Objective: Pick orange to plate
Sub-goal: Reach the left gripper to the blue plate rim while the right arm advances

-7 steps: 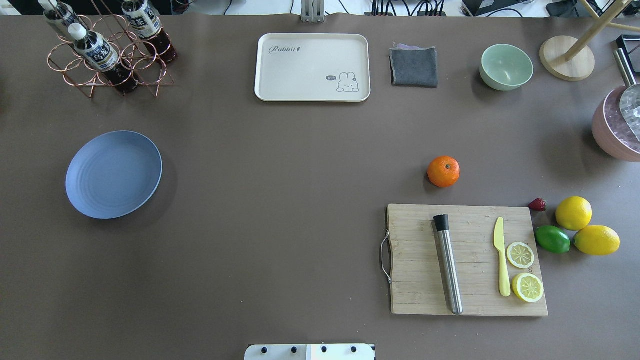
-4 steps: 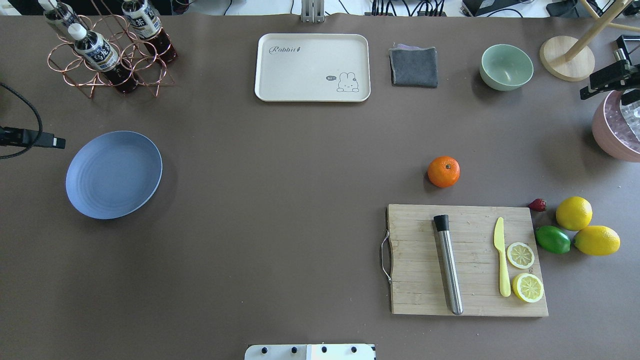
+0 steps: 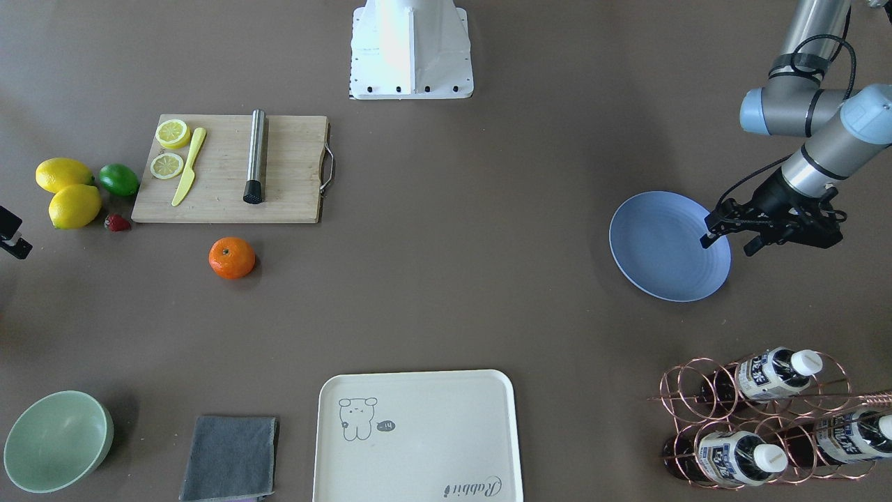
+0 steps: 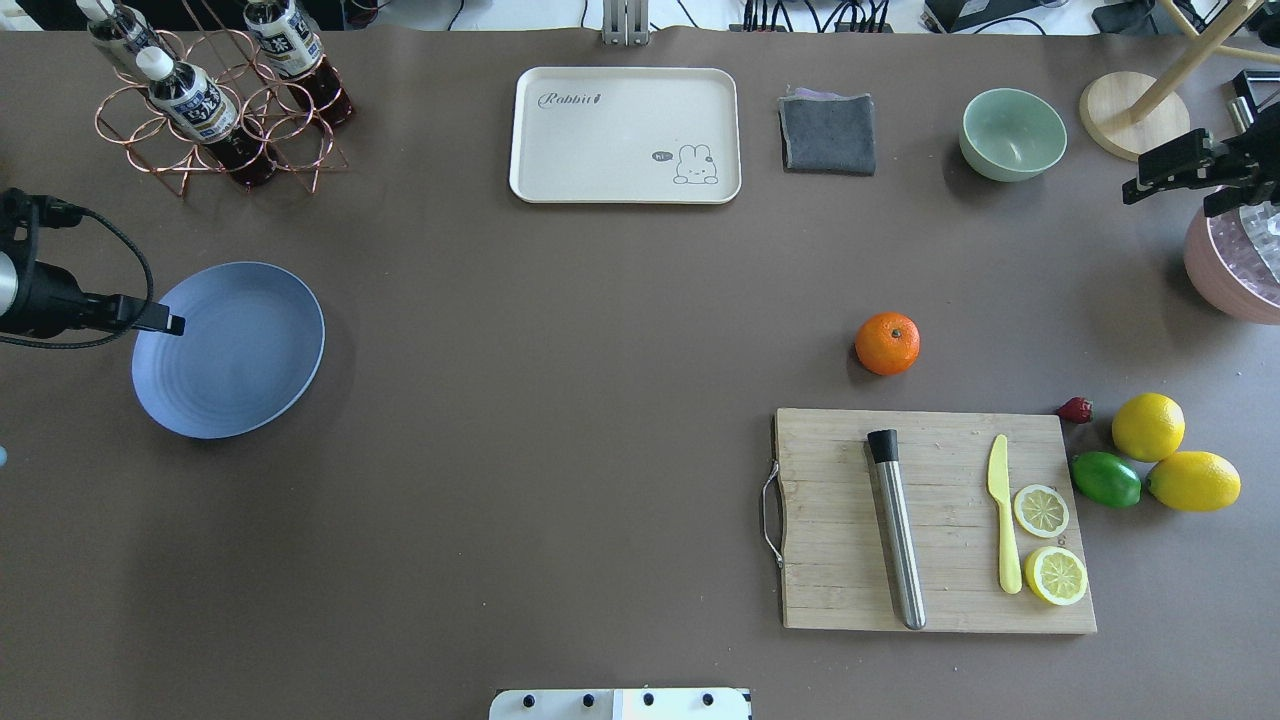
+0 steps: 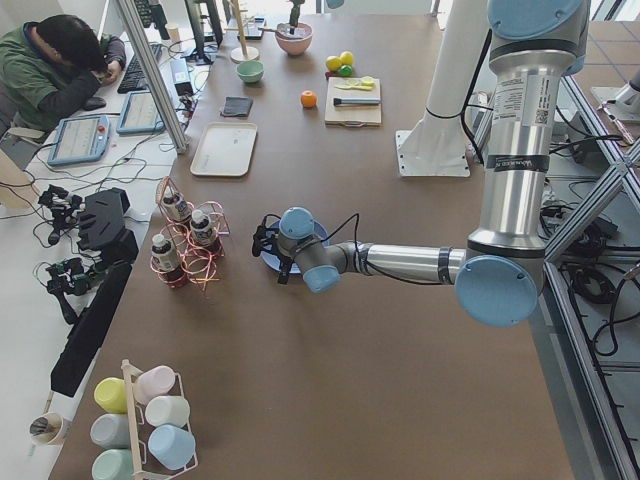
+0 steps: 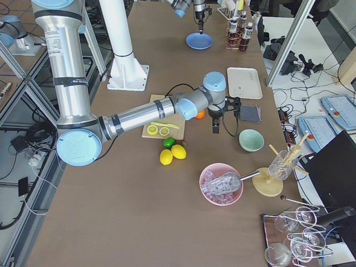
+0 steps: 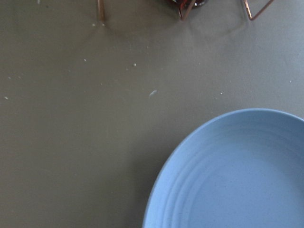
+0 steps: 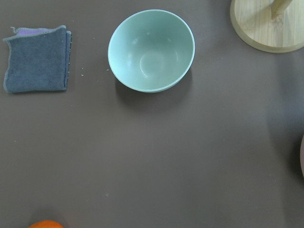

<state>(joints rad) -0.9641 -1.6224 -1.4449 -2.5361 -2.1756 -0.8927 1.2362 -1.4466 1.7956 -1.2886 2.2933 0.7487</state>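
Observation:
The plate needs to come within reach of the orange [image 3: 231,258]. My left gripper should next grab the plate by its rim [image 3: 728,249] to bring it there.
The orange [image 4: 887,343] rests on the brown table just beyond the cutting board, untouched; it also shows in the front view [image 3: 232,258] and at the bottom edge of the right wrist view [image 8: 45,224]. Far to the left lies the pale blue plate [image 4: 228,350], with nothing on it, also in the front view [image 3: 662,244]. My left gripper [image 3: 728,244] hangs open over the plate's outer rim. At the table's far right my right gripper [image 4: 1170,198] is open, well away from the orange, near the mint bowl.
A cutting board [image 4: 930,520] holds a steel muddler, a yellow knife and lemon halves. Lemons [image 4: 1148,426], a lime [image 4: 1105,478] and a strawberry lie beside it. Mint bowl [image 4: 1012,133], grey cloth [image 4: 827,133], cream tray [image 4: 625,135], bottle rack [image 4: 215,100], pink bowl [image 4: 1235,260].
Both arms have come into the overhead view from the sides. The left gripper moved right to the plate's rim; the right gripper moved further in from the right. The orange has not moved.

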